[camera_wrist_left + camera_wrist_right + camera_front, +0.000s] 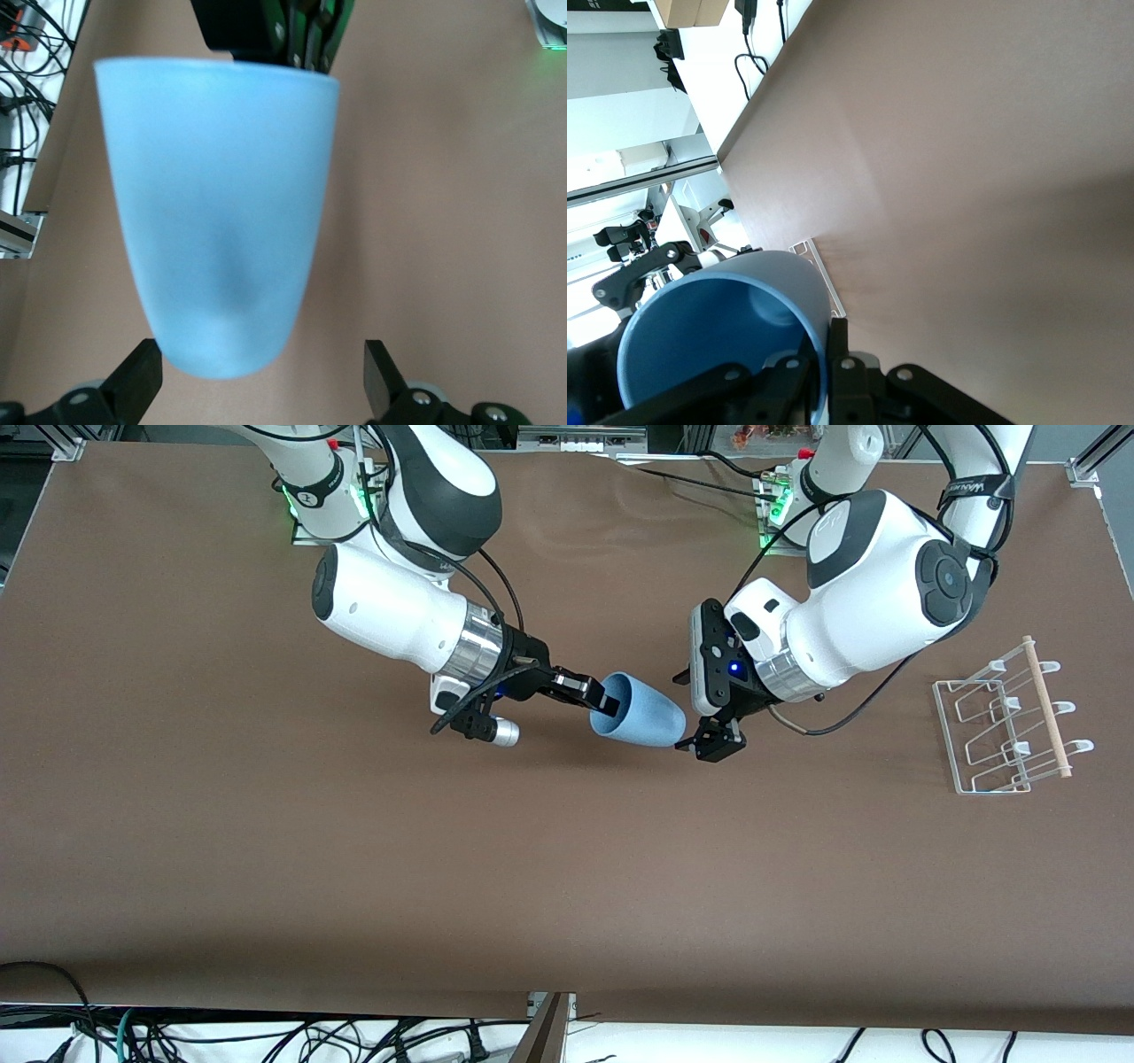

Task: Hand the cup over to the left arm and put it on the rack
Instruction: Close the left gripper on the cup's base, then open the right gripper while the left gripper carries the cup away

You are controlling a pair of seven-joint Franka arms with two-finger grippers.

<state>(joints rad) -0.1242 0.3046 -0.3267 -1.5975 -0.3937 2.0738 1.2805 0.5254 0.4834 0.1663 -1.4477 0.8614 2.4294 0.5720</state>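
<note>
The left gripper grabs the light-blue cup by its closed base next, so that the cup's opening stays free to go over the rack (pixel 1005 722).
The light-blue cup (pixel 642 713) is held on its side in the air over the middle of the table. My right gripper (pixel 607 698) is shut on its rim, one finger inside and one outside, as the right wrist view shows (pixel 828 354) with the cup's (pixel 718 345) mouth toward it. My left gripper (pixel 709 740) is open at the cup's closed base. In the left wrist view the cup (pixel 217 212) fills the middle, and its base reaches just between the spread fingertips (pixel 385 381) of the left gripper (pixel 263 381), closer to one finger. The white wire rack (pixel 1005 722) stands at the left arm's end of the table.
The rack's wooden dowel (pixel 1047 707) runs along its side toward the table's end. Brown table (pixel 567 886) stretches bare toward the front camera. Cables hang under the table's near edge (pixel 266 1036). Both arm bases (pixel 328 505) stand along the edge farthest from the front camera.
</note>
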